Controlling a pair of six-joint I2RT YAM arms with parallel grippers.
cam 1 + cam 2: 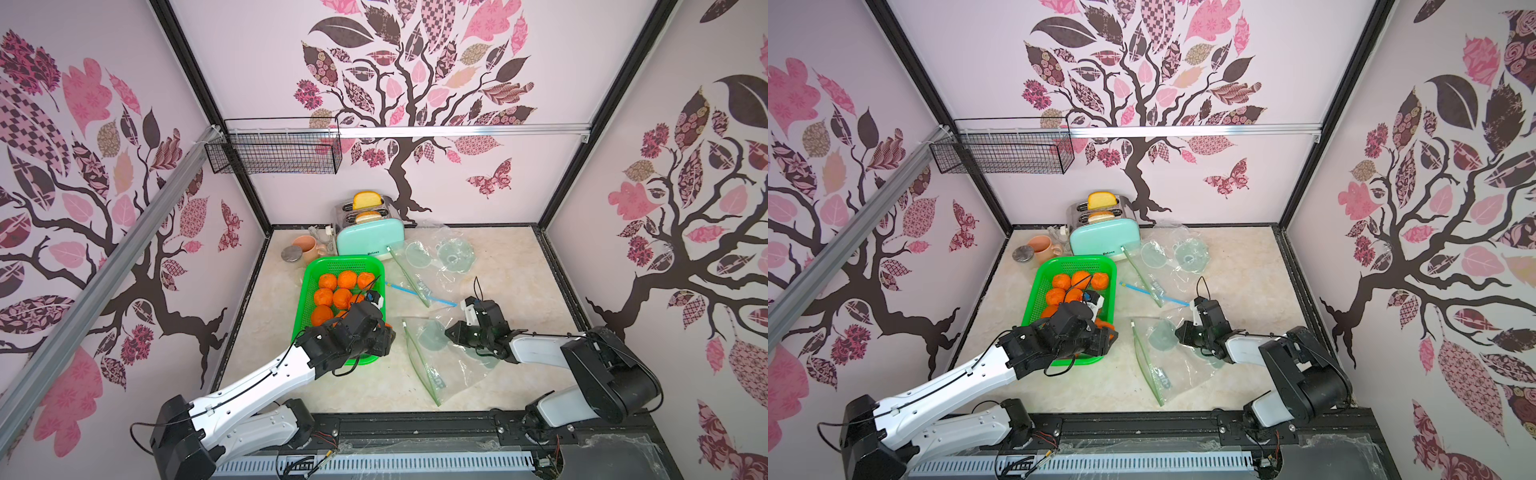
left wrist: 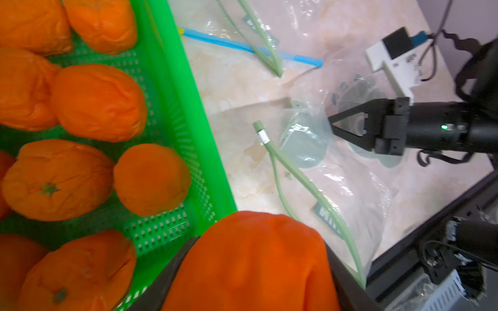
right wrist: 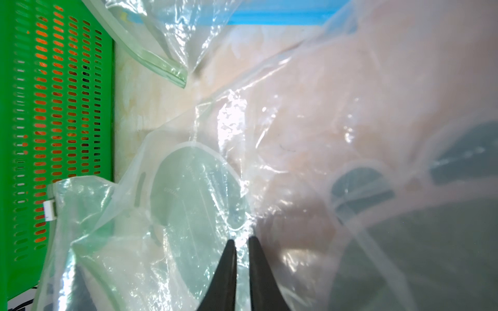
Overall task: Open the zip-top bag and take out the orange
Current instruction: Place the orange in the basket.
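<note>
My left gripper should stay closed for now, because the green basket's corner rim is under the orange and the orange would fall onto that rim. I should move it inward past the rim and lower it about 6 cm into the basket first, then let go of the orange.
The orange (image 2: 250, 264) sits between the two fingers of my left gripper (image 2: 250, 272), which is shut on it. In both top views this gripper (image 1: 384, 332) (image 1: 1106, 330) hangs over the near right corner of the green basket (image 1: 345, 261). The clear zip-top bag (image 1: 449, 374) (image 1: 1167, 374) lies flat on the table to the right, with its green zip strips (image 2: 296, 172) parted. My right gripper (image 1: 448, 332) (image 3: 242, 239) is slightly open just over the bag's film (image 3: 188, 188), near its printed round patch.
Several more oranges (image 1: 347, 279) fill the basket. A second clear bag (image 1: 436, 257) and a blue zip strip (image 1: 419, 295) lie behind. A mint toaster (image 1: 370, 237), a pink mug (image 1: 307, 247) and a metal lid (image 1: 291, 253) stand at the back. A wire basket (image 1: 274, 149) hangs on the wall.
</note>
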